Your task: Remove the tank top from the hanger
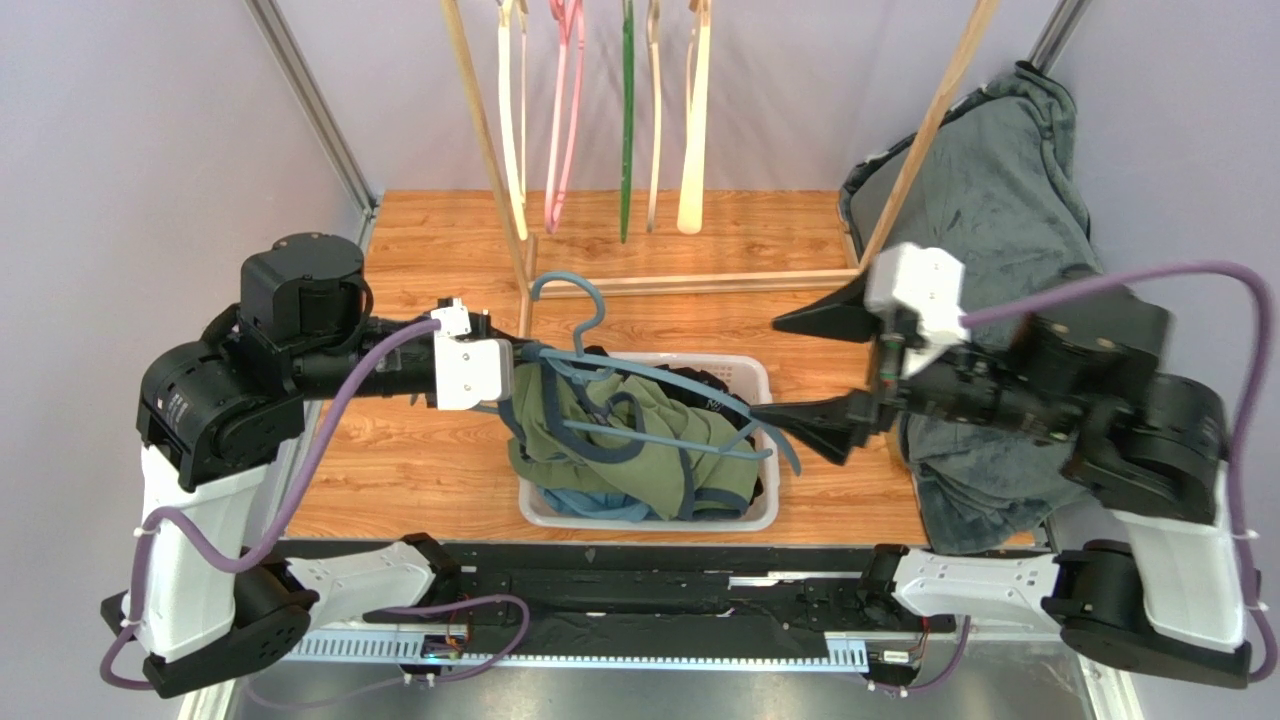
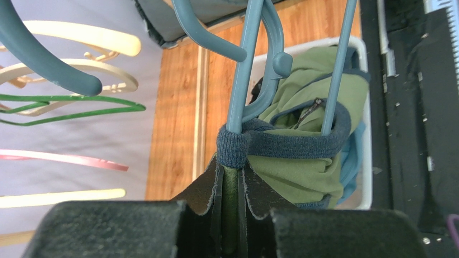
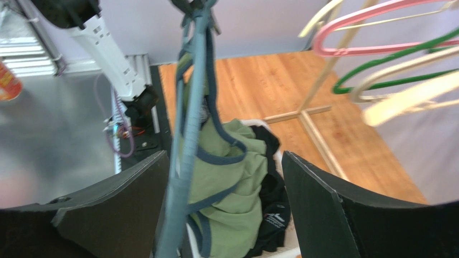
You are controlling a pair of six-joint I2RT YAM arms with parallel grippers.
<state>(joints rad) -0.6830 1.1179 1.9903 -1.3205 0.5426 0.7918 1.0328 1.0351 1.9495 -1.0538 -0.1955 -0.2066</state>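
The robot's right gripper should next grab the bare end of the hanger, opposite the strap that the left gripper holds. Then the tank top can slip off.
An olive-green tank top [image 1: 631, 435] with dark blue trim hangs from a grey-blue hanger [image 1: 579, 308] and sags into a white basket [image 1: 766, 507]. My left gripper [image 1: 519, 368] is shut on the top's shoulder strap at the hanger's left end. In the left wrist view green cloth is pinched between the jaws of that gripper [image 2: 233, 161], with the hanger [image 2: 245, 70] rising just past them and the tank top [image 2: 301, 161] beyond. My right gripper [image 1: 769, 368] stands wide open at the hanger's right end. The right wrist view has the hanger bar [image 3: 186, 134] close to the left finger [image 3: 113, 209], untouched.
A wooden rack [image 1: 496, 135] at the back carries several cream, pink and green hangers. A grey-green garment pile [image 1: 1007, 195] lies at the right, partly under the right arm. A black garment [image 3: 272, 204] lies in the basket beneath the tank top.
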